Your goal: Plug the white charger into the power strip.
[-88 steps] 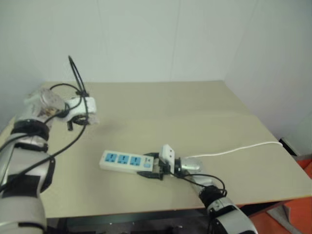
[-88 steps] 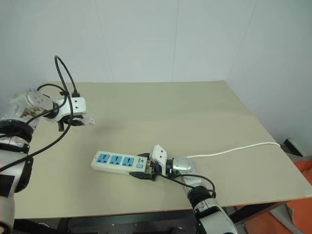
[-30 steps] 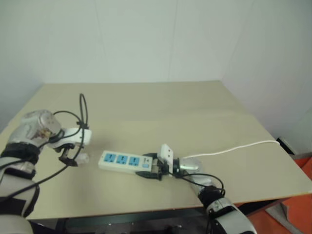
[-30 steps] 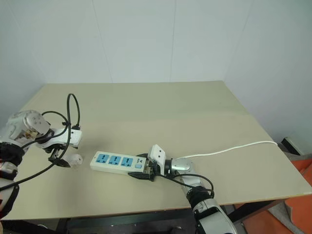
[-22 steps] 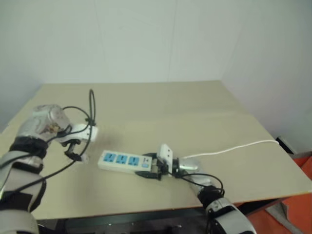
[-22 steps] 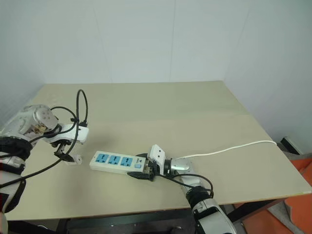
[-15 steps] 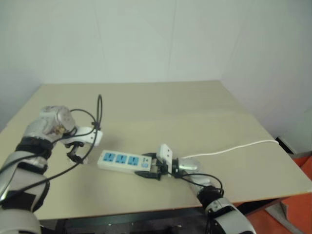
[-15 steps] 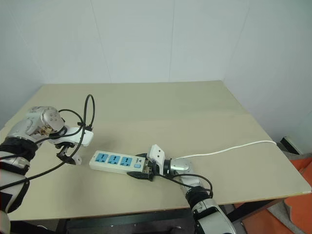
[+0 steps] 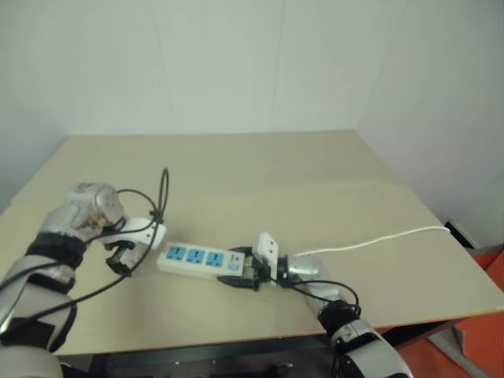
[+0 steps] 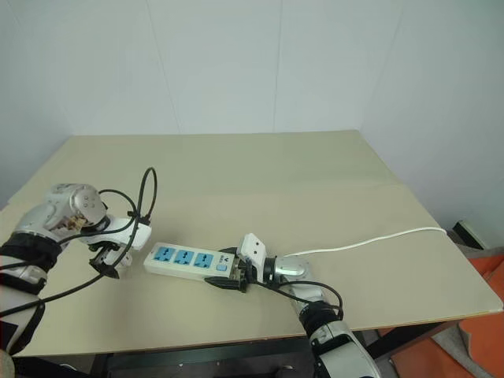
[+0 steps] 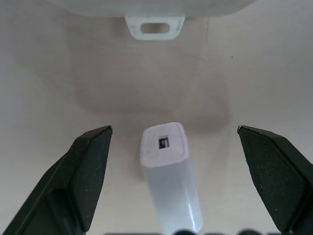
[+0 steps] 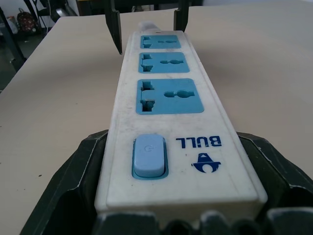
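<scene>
My left gripper grabs the white charger by the long sides of its body (image 11: 171, 191) next, so that its plug reaches a blue socket.
The power strip (image 10: 186, 260) lies across the front of the table, three blue sockets facing up. My right gripper (image 10: 226, 279) is shut on its switch end, one black finger (image 12: 80, 166) against each side. Just off the strip's other end lies the small white charger (image 11: 168, 169), flat on the tabletop. My left gripper (image 10: 108, 262) points down over it, open. The charger sits between the wide-spread fingers (image 11: 88, 161) and touches neither. From the head the left gripper partly hides the charger.
The strip's thin white cord (image 9: 378, 240) runs off to the table's right edge. Black cables loop above my left wrist (image 10: 146, 197). The beige table (image 10: 252, 173) stretches back to white walls, and its front edge lies close below the strip.
My left gripper has swung in from the left and come down over the charger by the strip's end. The right gripper and the strip have kept still.
</scene>
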Controlling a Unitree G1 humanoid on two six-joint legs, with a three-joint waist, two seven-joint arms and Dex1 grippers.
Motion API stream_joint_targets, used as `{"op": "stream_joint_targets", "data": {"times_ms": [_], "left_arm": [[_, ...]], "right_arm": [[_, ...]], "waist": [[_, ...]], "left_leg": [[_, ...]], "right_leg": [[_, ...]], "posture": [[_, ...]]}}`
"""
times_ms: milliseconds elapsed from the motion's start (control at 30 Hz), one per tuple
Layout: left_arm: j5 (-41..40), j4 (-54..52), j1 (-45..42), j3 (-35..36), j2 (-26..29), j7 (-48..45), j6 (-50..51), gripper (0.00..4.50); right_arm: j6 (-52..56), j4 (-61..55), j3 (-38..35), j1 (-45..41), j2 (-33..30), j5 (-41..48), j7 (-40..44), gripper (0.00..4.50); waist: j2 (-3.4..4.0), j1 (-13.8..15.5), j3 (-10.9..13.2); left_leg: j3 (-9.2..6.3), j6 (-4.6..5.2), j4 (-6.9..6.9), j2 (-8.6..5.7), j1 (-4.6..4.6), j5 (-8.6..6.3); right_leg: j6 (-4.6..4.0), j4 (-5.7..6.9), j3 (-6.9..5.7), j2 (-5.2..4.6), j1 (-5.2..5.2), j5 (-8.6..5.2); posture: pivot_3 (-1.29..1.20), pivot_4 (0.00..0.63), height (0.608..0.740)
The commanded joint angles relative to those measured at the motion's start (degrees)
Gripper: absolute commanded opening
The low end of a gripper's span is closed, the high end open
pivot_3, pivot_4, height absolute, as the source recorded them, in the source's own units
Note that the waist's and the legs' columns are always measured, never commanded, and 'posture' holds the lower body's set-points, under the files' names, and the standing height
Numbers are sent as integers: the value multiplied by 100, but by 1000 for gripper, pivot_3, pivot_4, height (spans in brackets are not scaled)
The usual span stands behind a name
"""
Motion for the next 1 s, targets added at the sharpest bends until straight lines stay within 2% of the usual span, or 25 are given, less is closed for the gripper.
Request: {"op": "stream_joint_targets", "data": {"times_ms": [33,67,167,500,667,1000], "left_arm": [[92,-151,7,-3,61,80,57,4476],[110,-153,12,-12,63,91,58,4476],[140,-122,34,-24,63,107,41,3985],[180,-175,180,-9,141,62,-43,1074],[-7,-185,97,188,115,166,26,1030],[-1141,-401,-781,1206,-272,611,860,1030]], "right_arm": [[-10,-183,-10,12,83,107,4,3417],[-5,-192,-10,18,81,108,3,3417],[18,-236,-15,58,65,112,-11,3417],[89,-350,-7,137,18,106,-28,3417],[88,-358,14,165,15,119,45,3417],[-115,-199,73,1,-20,175,677,3417]], "waist": [[0,0,0],[0,0,0],[0,1,0],[0,2,0],[0,4,0],[-2,-6,-1]], "left_leg": [[0,0,0,0,0,0],[0,0,0,0,0,0],[0,0,0,0,0,0],[0,0,0,0,1,0],[0,0,0,0,3,0],[-3,0,4,-1,-3,0]], "right_leg": [[0,0,0,0,0,0],[0,0,0,0,0,0],[0,0,0,0,0,0],[0,0,1,0,0,0],[0,1,2,0,0,0],[1,-1,-1,0,0,0]], "posture": [[0,150,740],[0,150,740],[0,150,740],[0,150,740],[0,150,740],[0,150,740]]}}
